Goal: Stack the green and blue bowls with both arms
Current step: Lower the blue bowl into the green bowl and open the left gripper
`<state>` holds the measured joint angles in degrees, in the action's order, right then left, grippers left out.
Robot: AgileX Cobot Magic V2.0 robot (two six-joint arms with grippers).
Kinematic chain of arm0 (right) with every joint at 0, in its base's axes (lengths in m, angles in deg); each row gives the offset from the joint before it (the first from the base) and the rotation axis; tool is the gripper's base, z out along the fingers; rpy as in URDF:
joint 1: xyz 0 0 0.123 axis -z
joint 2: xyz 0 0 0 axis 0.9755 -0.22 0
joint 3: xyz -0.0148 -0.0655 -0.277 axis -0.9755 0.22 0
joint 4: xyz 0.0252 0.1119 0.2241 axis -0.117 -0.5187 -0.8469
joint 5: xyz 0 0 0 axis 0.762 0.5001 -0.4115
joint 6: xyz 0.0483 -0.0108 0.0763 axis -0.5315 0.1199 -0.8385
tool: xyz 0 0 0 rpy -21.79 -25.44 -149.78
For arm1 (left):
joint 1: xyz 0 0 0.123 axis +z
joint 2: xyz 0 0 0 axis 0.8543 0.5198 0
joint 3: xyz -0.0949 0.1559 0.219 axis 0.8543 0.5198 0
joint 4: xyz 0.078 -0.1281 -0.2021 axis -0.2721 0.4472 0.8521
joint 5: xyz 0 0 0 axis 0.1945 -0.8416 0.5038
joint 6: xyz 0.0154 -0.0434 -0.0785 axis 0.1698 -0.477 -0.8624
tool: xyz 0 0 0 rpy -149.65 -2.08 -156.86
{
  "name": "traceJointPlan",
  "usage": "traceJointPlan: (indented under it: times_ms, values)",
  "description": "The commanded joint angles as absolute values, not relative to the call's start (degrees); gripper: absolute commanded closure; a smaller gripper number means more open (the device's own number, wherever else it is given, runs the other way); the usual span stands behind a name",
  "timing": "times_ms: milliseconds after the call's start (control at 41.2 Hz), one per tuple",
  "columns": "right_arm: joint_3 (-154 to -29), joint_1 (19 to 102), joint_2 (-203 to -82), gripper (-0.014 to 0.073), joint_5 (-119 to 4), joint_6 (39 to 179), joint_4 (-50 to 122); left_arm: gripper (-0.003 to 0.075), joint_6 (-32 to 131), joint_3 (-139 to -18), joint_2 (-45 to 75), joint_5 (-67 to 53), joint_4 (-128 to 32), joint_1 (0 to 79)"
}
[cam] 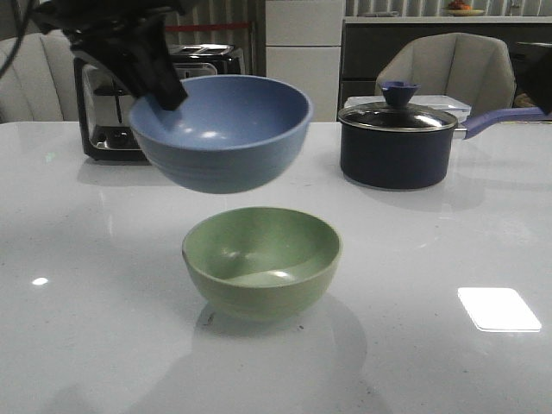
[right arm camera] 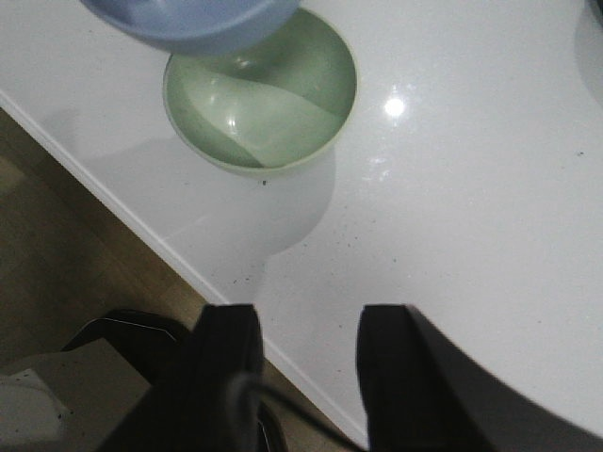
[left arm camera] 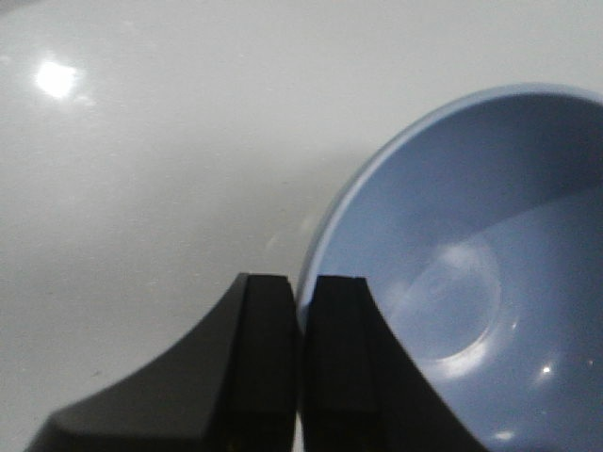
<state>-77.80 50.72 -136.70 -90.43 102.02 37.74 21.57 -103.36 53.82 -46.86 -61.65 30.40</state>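
The blue bowl's base (cam: 226, 183) hangs tilted above the green bowl's rim (cam: 262, 211), so my left gripper next moves the blue bowl down into the green bowl before releasing it.
My left gripper (cam: 164, 86) is shut on the left rim of the blue bowl (cam: 224, 129) and holds it in the air, tilted a little, above and slightly left of the green bowl (cam: 261, 259). The green bowl stands upright on the white table (cam: 431, 259). In the left wrist view the fingers (left arm camera: 264, 311) pinch the blue bowl's rim (left arm camera: 452, 282). My right gripper (right arm camera: 306, 325) is open and empty over the table's front edge. The right wrist view shows the green bowl (right arm camera: 268, 104) with the blue bowl (right arm camera: 193, 24) partly over it.
A dark navy lidded saucepan (cam: 397, 142) with a long handle stands at the back right. A toaster (cam: 112, 112) stands at the back left behind the left arm. Chairs stand behind the table. The floor (right arm camera: 66, 235) lies beyond the table's front edge.
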Motion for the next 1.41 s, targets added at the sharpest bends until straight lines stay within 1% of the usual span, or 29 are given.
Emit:
traceJointPlan:
  times_ms: [0, 315, 655, 703, 752, 776, 873, 922, 970, 1213, 1382]
  values:
    - [-79.37, 50.63, -135.92, 0.0212, -87.62, 102.62, 37.72, 0.0627, 21.65, -105.18, 53.34, -42.68, -60.36, 27.80]
    - [-79.37, 50.63, -135.92, 0.0212, -87.57, 102.62, 37.72, 0.0627, 21.65, -105.18, 58.54, -39.93, -59.96, 27.07]
    - [-79.37, 50.63, -135.92, 0.0212, -87.57, 102.62, 37.72, 0.0622, 21.65, -105.18, 63.51, -39.54, -60.46, 27.29]
    - [-79.37, 50.63, -135.92, 0.0212, -87.62, 102.62, 37.72, 0.0601, 21.65, -105.18, 63.95, -39.54, -60.46, 27.29]
    - [-79.37, 50.63, -135.92, 0.0212, -87.62, 102.62, 37.72, 0.0550, 21.65, -105.18, 64.20, -39.54, -60.46, 27.29]
    - [-79.37, 50.63, -135.92, 0.0212, -87.62, 102.62, 37.72, 0.0520, 21.65, -105.18, 64.20, -39.54, -60.46, 27.29]
    - [-79.37, 50.63, -135.92, 0.0212, -87.62, 102.62, 37.72, 0.0359, 21.65, -105.39, 63.83, -39.99, -60.46, 27.29]
    - [-79.37, 50.63, -135.92, 0.0212, -87.51, 102.62, 37.72, 0.0296, 21.65, -105.61, 63.29, -40.44, -60.46, 27.29]
    - [-79.37, 50.63, -135.92, 0.0212, -87.39, 102.62, 37.72, 0.0258, 21.65, -105.88, 62.12, -41.03, -60.57, 27.29]
    - [-79.37, 50.63, -135.92, 0.0212, -87.48, 102.62, 37.66, 0.0256, 21.65, -106.00, 53.76, -43.13, -61.69, 26.71]
    - [-79.37, 50.63, -135.92, 0.0212, -87.47, 102.62, 38.66, 0.0256, 23.01, -102.17, 44.86, -43.81, -62.60, 23.06]
